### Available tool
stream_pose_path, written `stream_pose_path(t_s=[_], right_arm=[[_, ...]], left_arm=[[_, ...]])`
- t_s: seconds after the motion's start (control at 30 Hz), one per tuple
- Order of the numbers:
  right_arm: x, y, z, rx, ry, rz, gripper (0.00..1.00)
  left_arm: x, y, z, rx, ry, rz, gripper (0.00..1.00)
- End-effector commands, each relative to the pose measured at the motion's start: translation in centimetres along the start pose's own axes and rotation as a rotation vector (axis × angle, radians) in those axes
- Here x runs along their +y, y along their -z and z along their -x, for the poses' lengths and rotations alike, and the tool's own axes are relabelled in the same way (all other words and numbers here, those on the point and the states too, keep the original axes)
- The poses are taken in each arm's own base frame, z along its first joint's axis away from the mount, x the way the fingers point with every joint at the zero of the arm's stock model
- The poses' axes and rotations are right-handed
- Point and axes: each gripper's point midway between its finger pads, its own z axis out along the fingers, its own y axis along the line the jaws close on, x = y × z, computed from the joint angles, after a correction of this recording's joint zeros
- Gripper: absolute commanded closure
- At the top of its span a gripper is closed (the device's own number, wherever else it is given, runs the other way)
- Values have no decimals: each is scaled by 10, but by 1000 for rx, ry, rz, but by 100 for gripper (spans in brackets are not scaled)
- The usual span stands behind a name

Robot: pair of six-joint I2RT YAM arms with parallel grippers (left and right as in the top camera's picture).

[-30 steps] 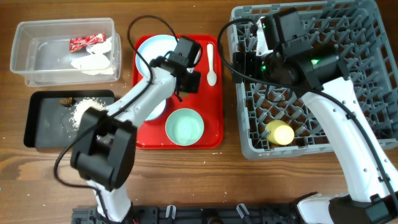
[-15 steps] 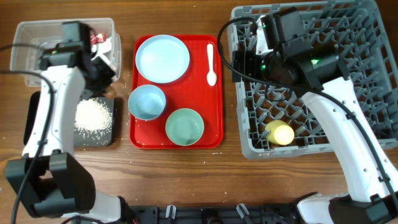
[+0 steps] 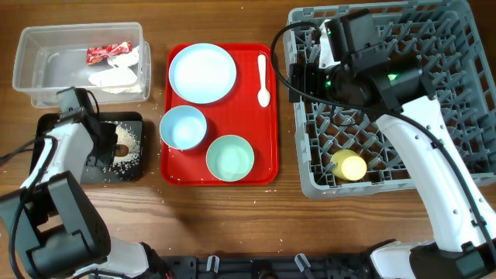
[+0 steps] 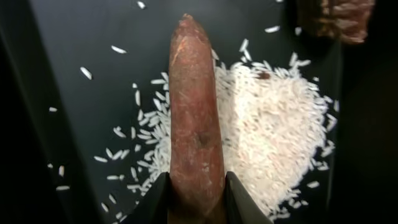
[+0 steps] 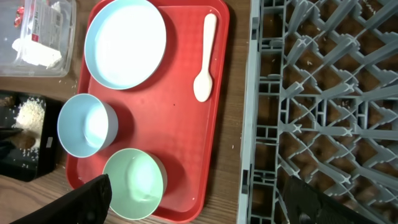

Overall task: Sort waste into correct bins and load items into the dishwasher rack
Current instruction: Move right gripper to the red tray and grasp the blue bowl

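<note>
I will next pick up the blue bowl's rim [image 3: 204, 127] with my right gripper on the bowl's side facing the rack, so that the bowl can be loaded between the rack's wires.
My left gripper [image 3: 105, 141] is low over the black tray [image 3: 58, 159] and shut on the brown carrot-like stick [image 4: 196, 118], which points out over the white rice grains [image 4: 273, 124]. A dark scrap [image 4: 336, 18] lies beyond the rice. The clear tub [image 3: 46, 77] holds the red wrapper [image 3: 108, 52] and crumpled white paper [image 3: 116, 77]. The plate [image 3: 202, 73], spoon [image 3: 263, 80] and two bowls [image 3: 184, 127] [image 3: 230, 158] sit on the red tray [image 3: 267, 139]. The yellow cup [image 3: 349, 166] lies in the grey rack [image 3: 434, 101]. My right gripper [image 5: 199, 205] is open and empty above the rack's left edge.
The red tray lies between the bins on the left and the rack on the right. A few stray rice grains dot the wooden table around the black tray. The right arm's black cable loops over the rack's left side.
My left arm has swung from above the red tray to the clear tub and then down over the black tray. The right arm has not moved.
</note>
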Motion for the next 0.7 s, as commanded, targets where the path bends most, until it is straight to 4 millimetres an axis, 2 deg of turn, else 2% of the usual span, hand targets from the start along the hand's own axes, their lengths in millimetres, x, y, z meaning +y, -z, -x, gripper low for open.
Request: stream_pose_path(t_s=[0.0,0.13,0.23,0.3,0.33,0.43,0.53,0.6,0.67], right_arm=[[-2,2,4,-13,7,-14,10],[-2,2,4,-14,7,-13,10],[0,2,8,-30,8,-8,10],[1,2,12,-47,6,-1,10],[2,2,14,-55,-3,2,9],[9,2,18,-66,-14,40,8],[20,-3,23,-93,-47,78,7],[31,-11,24,-107,-26,103,7],[47,-27,19,-85,-17,122,7]], left_arm=[[10,0,15,-90,28,32,93],[8,2,19,-108,-66,33,54],[-3,14,21,-110,-182,-11,37],[-9,28,26,-139,-224,-50,28],[-13,43,30,-165,-234,-87,25],[-27,80,31,-209,-331,-206,28],[-52,122,-5,-153,-554,-425,29],[-62,141,-30,-128,-679,-522,29],[-71,152,-60,-115,-843,-583,26]])
